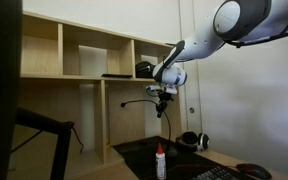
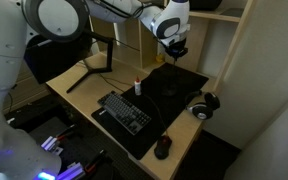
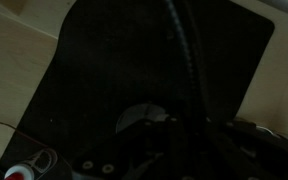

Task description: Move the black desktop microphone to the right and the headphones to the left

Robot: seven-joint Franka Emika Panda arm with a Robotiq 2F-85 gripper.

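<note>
The microphone's round base already stands on the black mat, but my gripper still holds the bendy stem high up, so my gripper should come down a little next before it releases the stem.
My gripper (image 1: 164, 108) hangs high above the desk, in front of the wooden shelves, and also shows in an exterior view (image 2: 172, 55). It is shut on the black desktop microphone (image 1: 134, 99), whose thin gooseneck stem arcs sideways in the air to a small dark head. In the dark wrist view the stem (image 3: 184, 50) runs up from the jaws (image 3: 174, 135) over a black mat (image 3: 104, 60). The headphones (image 1: 192, 142) lie on the desk near the mat's edge and also show in an exterior view (image 2: 204, 103).
A white bottle with a red cap (image 1: 161, 160) (image 2: 138, 87) stands on the mat (image 2: 174, 85). A keyboard (image 2: 124, 110) and a mouse (image 2: 162, 148) lie near the desk's front. A dark round disc (image 1: 252, 172) sits by the keyboard. Open wooden shelves (image 1: 84, 60) stand behind.
</note>
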